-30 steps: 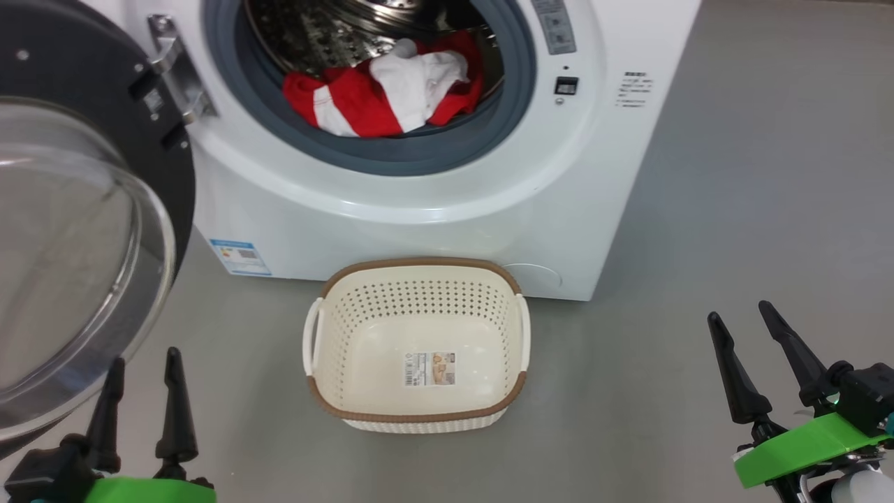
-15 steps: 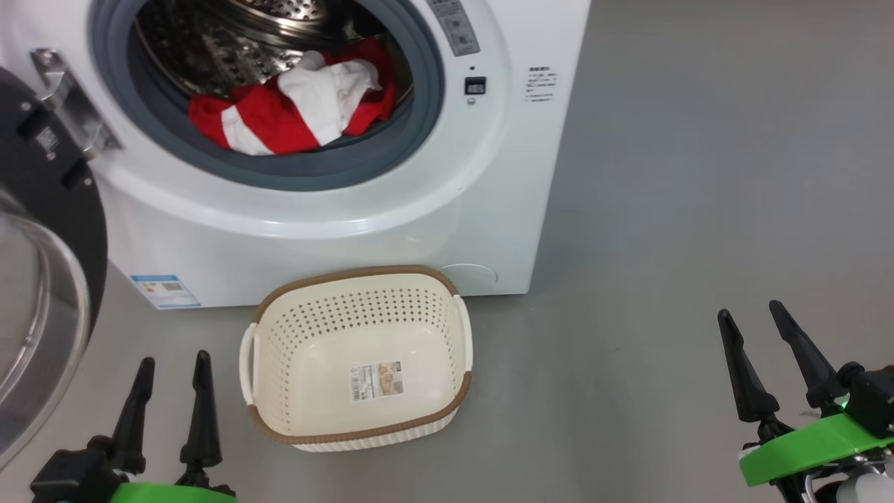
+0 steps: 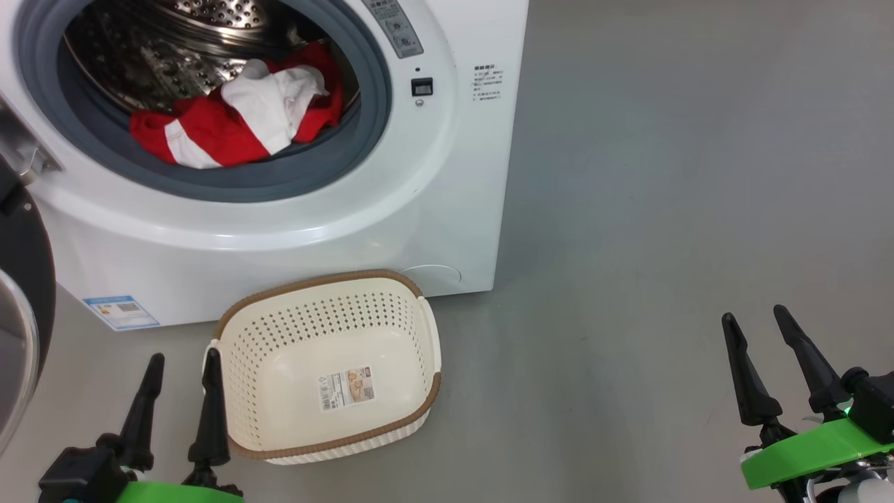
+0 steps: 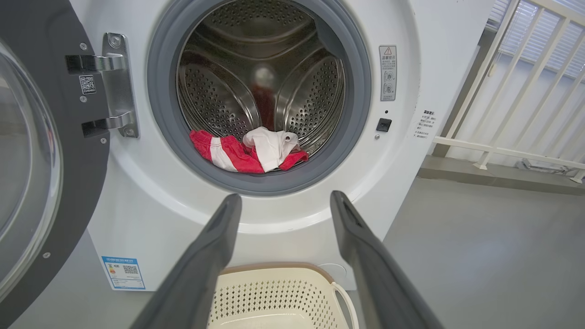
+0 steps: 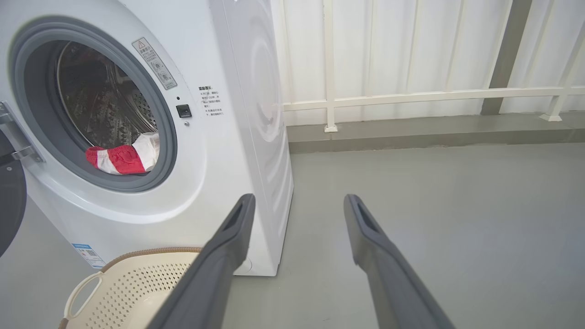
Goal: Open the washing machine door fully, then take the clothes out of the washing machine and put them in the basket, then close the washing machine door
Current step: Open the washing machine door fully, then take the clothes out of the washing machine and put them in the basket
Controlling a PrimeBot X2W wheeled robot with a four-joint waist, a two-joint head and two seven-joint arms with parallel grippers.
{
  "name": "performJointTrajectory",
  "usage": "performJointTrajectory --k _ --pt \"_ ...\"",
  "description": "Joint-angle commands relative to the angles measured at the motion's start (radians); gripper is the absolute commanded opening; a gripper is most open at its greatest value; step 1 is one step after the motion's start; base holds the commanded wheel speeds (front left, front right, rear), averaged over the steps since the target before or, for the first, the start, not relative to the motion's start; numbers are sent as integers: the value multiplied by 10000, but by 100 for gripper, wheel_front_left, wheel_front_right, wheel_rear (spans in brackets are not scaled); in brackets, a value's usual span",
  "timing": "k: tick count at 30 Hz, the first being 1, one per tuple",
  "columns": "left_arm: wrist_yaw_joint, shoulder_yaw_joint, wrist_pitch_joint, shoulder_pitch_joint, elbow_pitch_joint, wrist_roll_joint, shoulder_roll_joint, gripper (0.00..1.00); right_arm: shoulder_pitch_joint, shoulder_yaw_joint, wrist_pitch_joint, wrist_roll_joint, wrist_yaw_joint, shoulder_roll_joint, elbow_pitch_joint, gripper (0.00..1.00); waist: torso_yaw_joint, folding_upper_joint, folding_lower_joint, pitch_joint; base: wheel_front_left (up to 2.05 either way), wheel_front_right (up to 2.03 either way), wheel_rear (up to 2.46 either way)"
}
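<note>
I should grab the clothes next with my left gripper by their white bunched fold point(image 3: 272, 99). It stands up, while the red cloth point(image 3: 211, 130) lies slack along the drum's edge.
The washing machine point(image 3: 279, 230) stands with its door point(image 3: 17, 307) swung wide at the left edge of the head view. The door's black rim and glass point(image 4: 41, 160) are plain in the left wrist view. Red and white clothes point(image 3: 234, 126) lie at the drum's front lip point(image 4: 251, 153) point(image 5: 119, 159). The cream basket point(image 3: 321, 278) sits empty on the floor before the machine. My left gripper point(image 3: 184, 354) is open just left of the basket, pointing at the drum point(image 4: 285, 195). My right gripper point(image 3: 754, 314) is open over bare floor far to the right point(image 5: 299, 196).
Grey floor point(image 3: 663, 209) stretches right of the machine. A white railing point(image 5: 411, 96) on a low kerb runs behind and to the right point(image 4: 525, 91). A blue sticker point(image 3: 119, 312) marks the machine's lower left front.
The head view has swung to the right, so the machine, basket and door sit further left in the picture. Both grippers stay open and low.
</note>
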Motion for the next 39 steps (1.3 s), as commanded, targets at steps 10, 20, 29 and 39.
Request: performJointTrajectory --k 10,20,29,39 --pt "-30 110 -53 -71 -243 -56 243 100 33 121 -120 -129 16 -119 -249 100 8 -1 0 -70 0 0 0" --pt "-31 299 -53 25 -251 240 197 100 116 139 -120 -103 16 -145 -276 100 92 -1 0 -156 0 0 0" --pt "-31 313 -53 55 -438 282 156 100 122 162 -120 -103 16 -165 -280 100 128 -1 0 -132 0 0 0" --pt "-31 355 -53 -34 -467 189 151 100 67 205 -120 -135 16 -162 -279 100 169 -1 0 -28 54 -58 4"
